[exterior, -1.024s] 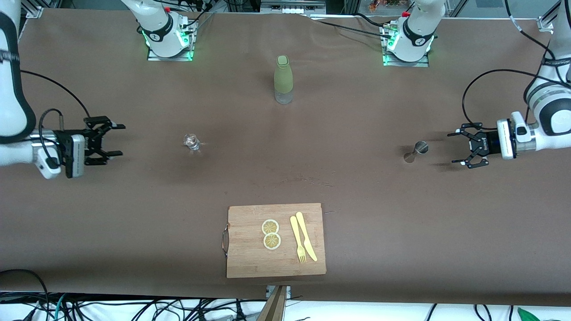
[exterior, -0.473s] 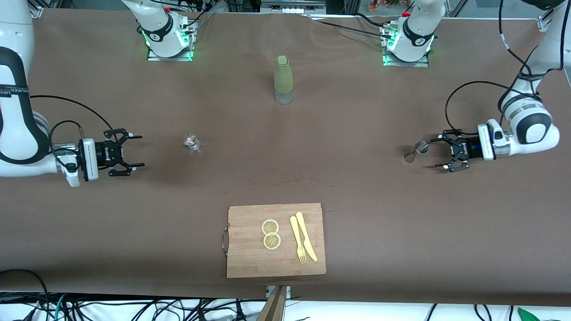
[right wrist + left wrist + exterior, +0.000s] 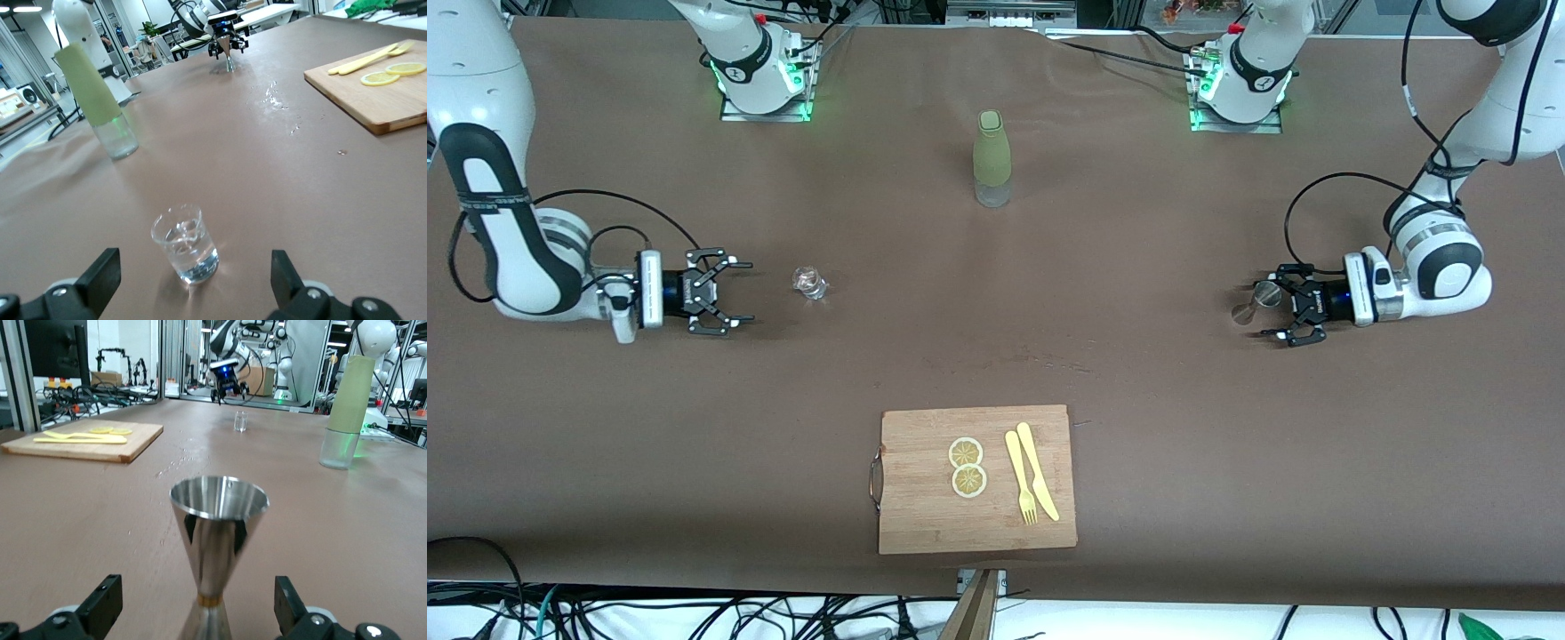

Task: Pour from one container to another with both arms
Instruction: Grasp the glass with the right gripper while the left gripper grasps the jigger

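My right gripper grabs the clear glass's sides next, leaving its rim free for pouring.
A small clear glass [image 3: 809, 283] [image 3: 185, 243] with some clear liquid stands on the brown table toward the right arm's end. My right gripper [image 3: 747, 292] [image 3: 193, 279] is open, low over the table, a short way from the glass and pointing at it. A steel hourglass-shaped jigger [image 3: 1243, 312] [image 3: 219, 520] stands toward the left arm's end. My left gripper [image 3: 1264, 311] [image 3: 197, 610] is open, its fingers [image 3: 100, 603] on either side of the jigger's waist and apart from it.
A bottle in a green sleeve [image 3: 991, 160] [image 3: 347, 407] [image 3: 100, 100] stands mid-table near the bases. A wooden cutting board [image 3: 925, 524] [image 3: 133, 443] [image 3: 380, 107] with two lemon slices, a yellow fork and a knife lies near the front edge.
Both arms have swung inward and lower. The right gripper has closed in on the glass. The left gripper has reached the jigger and now straddles it.
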